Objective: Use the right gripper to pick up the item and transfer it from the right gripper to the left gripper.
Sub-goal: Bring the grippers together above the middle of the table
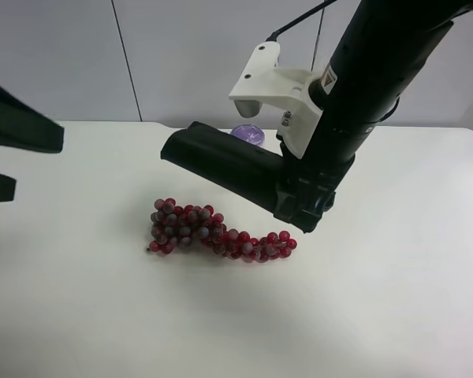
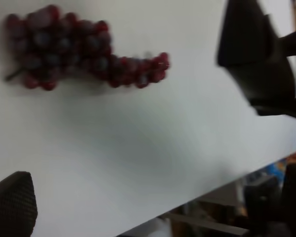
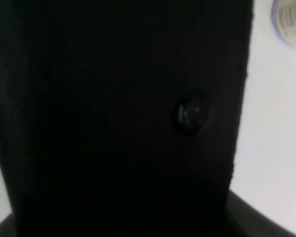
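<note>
The dark green pouch's loose end is the part my left gripper should grab next, so that it can take the dark green pouch from my right gripper.
The item, a dark green pouch, hangs in the air above the grape bunch, held at one end by my right gripper, which is on the arm with the white bracket. The pouch sticks out level from the gripper toward the view's left. It fills the right wrist view, where a round snap shows on it. My left gripper is at the exterior view's left edge, its two black fingers apart and empty, well away from the pouch. The left wrist view shows the pouch and one fingertip.
A red-purple grape bunch lies on the white table under the pouch; it also shows in the left wrist view. A purple-lidded can stands behind the pouch, also in the right wrist view. The table edge shows in the left wrist view.
</note>
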